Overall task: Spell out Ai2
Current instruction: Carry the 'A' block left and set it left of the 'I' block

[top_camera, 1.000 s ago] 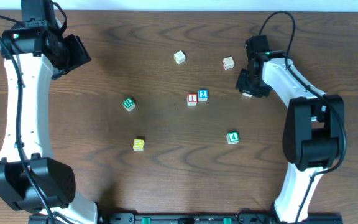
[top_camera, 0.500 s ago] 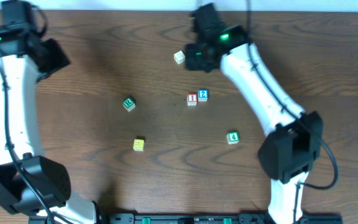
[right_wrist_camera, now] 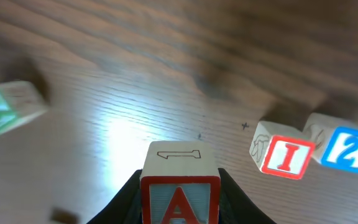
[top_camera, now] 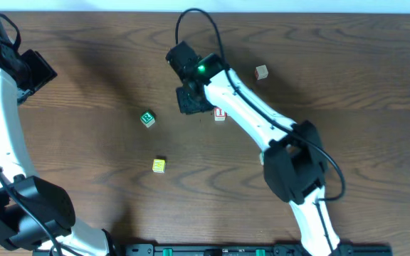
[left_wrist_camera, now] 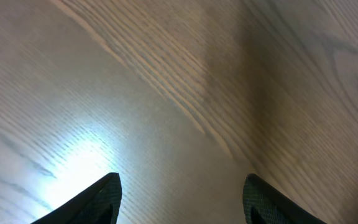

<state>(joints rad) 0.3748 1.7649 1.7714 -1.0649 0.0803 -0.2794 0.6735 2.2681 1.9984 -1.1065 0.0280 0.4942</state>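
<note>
The hanging A block would fall short of the I block now, so my right gripper should lower it about 6 cm and move it about 2 cm to the right, closer to the I block, before releasing.
My right gripper is shut on a red-edged A block and holds it above the table, just left of the row. In the right wrist view the red I block and the blue 2 block stand side by side, touching, to the right of the A block. From overhead only the I block peeks out beside my right arm, which hides the 2 block. My left gripper is open and empty over bare wood at the far left.
A green block lies left of my right gripper and also shows in the right wrist view. A yellow block lies nearer the front. A tan block sits at the back right. My right arm crosses the table's middle.
My right arm has swept from the back right to the table's middle, carrying the A block to just left of the I block. My left arm has swung further left.
</note>
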